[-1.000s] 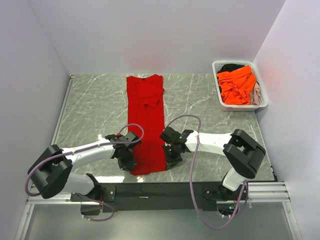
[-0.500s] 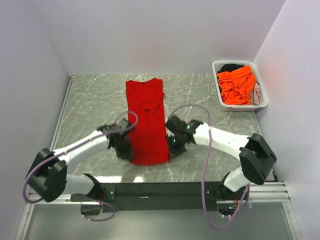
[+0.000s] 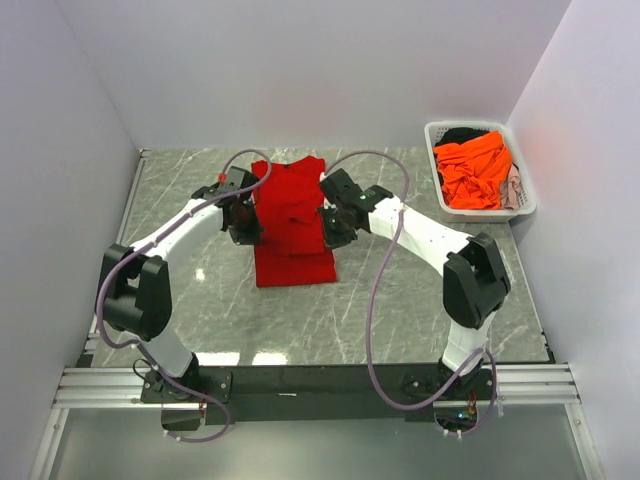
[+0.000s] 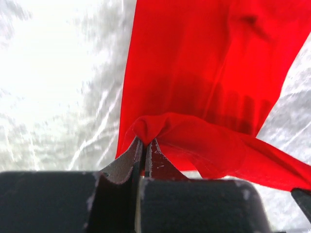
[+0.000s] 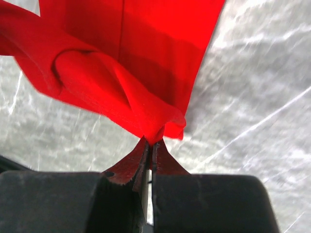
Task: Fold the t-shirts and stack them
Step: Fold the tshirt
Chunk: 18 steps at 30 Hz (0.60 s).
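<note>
The table shows beside the lower layer's near end under my raised hem corner; released by my left gripper now, it would fall short, near the fold. I should lower my left gripper about 6 cm and move it about 6 cm outward first, then let go of the corner.
A bright red t-shirt lies on the marble table, narrowed lengthwise and doubled over on itself. My left gripper is shut on its lifted left hem corner. On the other side my right gripper is shut on the right hem corner. Both corners hang above the lower layer of red cloth, close to its near end. An orange t-shirt lies heaped with dark and pale ones in the basket.
The white slotted basket stands at the table's back right corner against the right wall. White walls close in the back and both sides. Grey marble tabletop shows around the shirt, and the arms' black base rail runs along the near edge.
Both grippers have carried the shirt's bottom hem from the near edge away toward the collar, starting to fold the lower half over the upper half. Both arms have stretched out farther across the table.
</note>
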{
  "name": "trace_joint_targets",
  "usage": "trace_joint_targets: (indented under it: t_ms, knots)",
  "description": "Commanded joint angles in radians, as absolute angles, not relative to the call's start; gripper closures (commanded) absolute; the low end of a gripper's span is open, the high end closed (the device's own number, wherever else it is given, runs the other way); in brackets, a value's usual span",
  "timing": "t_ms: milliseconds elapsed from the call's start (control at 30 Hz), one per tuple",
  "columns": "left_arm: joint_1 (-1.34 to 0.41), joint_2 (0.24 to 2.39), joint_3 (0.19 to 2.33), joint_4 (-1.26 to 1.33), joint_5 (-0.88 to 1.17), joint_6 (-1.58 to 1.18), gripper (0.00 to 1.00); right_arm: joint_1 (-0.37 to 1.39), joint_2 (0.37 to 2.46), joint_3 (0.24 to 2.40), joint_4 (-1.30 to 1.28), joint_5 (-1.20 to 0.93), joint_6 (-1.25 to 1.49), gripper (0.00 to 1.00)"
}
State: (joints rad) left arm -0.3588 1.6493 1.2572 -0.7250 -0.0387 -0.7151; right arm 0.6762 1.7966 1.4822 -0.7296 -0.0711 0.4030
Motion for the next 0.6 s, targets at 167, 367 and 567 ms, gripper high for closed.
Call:
trace_joint_targets:
  t_ms: [167, 367, 567]
  knots:
    - [-0.338, 1.687, 1.324, -0.598, -0.160, -0.649, 0.99, 0.623, 1.882, 1.597, -0.667, -0.024, 0.337, 1.00]
    - [-0.333, 1.755, 1.296, -0.508, -0.167, -0.656, 0.99, 0.604, 1.924, 1.565, -0.592, -0.023, 0.345, 1.00]
    - [-0.330, 1.798, 1.259, -0.443, -0.195, -0.692, 0.99, 0.591, 1.968, 1.548, -0.529, -0.006, 0.331, 1.00]
